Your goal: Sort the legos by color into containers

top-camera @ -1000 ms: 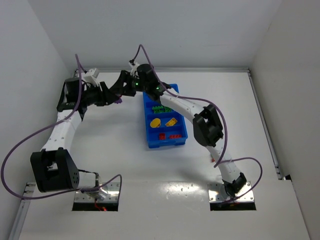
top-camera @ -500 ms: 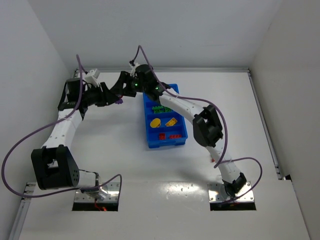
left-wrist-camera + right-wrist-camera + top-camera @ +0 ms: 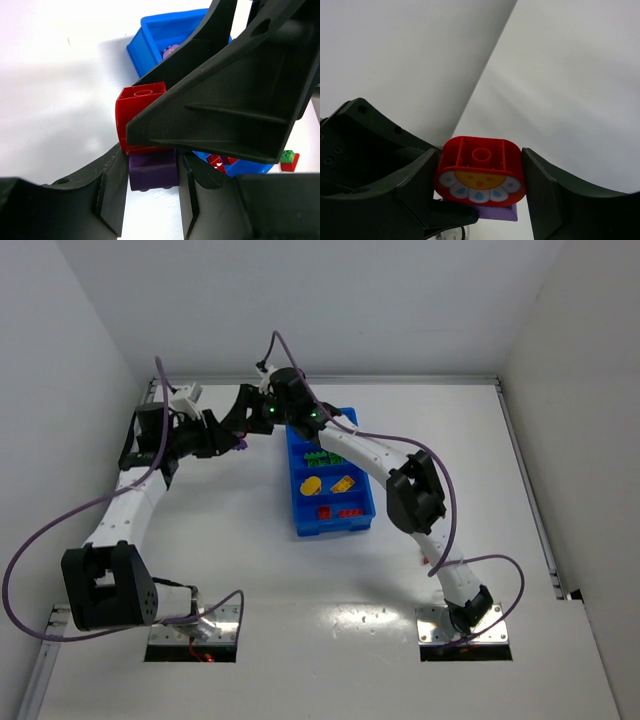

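The purple lego (image 3: 240, 444) would come off the red one if my left gripper pulled sideways now: each gripper holds its own piece.
A purple lego (image 3: 152, 171) is pinched between the pads of my left gripper (image 3: 151, 192), which is shut on it. Pressed against its top is a red lego (image 3: 480, 170) with a printed flower face, and my right gripper (image 3: 480, 172) is shut on that one. The two pieces touch; the purple lego (image 3: 496, 214) shows just under the red one. Both grippers meet above the table left of the blue tray (image 3: 330, 527), near its far end: left gripper (image 3: 233, 441), right gripper (image 3: 250, 418). In the tray's compartments lie green (image 3: 320, 457), yellow (image 3: 312, 485) and red (image 3: 350, 511) legos.
A small green-and-red piece (image 3: 289, 160) lies on the table beyond the tray. The right arm (image 3: 410, 490) stretches over the tray's right side. White walls close in at the back and both sides.
The left gripper has crept slightly down and to the right, its jaws a touch tighter on the purple piece. The right arm has barely moved.
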Controlling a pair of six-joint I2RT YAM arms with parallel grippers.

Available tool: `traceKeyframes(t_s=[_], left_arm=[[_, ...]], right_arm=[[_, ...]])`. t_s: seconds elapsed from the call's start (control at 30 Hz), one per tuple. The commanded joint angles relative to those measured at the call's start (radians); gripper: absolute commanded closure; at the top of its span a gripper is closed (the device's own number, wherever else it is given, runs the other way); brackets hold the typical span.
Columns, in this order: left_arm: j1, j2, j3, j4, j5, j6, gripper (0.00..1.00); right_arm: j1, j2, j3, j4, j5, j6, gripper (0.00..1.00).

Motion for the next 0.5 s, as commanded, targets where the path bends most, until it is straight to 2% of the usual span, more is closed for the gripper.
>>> traceKeyframes(t_s=[0.0, 0.17, 0.37, 0.47], left_arm=[[-0.05, -0.065, -0.046, -0.131, 0.053, 0.027, 0.72], [-0.104, -0.104, -0.076, -0.143, 0.062, 0.049, 0.72], [-0.104, -0.124, -0.076, -0.162, 0.082, 0.067, 0.72], [-0.104, -0.124, -0.058, -0.162, 0.073, 0.067, 0.72]], right_arm=[[-0.07, -0.001, 0.074, 0.109, 0.131, -0.009, 1.0], [-0.088, 0.008, 0.074, 0.109, 0.131, -0.018, 1.0], [-0.097, 0.017, 0.083, 0.109, 0.131, -0.029, 1.0], [-0.128, -0.022, 0.034, 0.1, 0.131, -0.061, 1.0]])
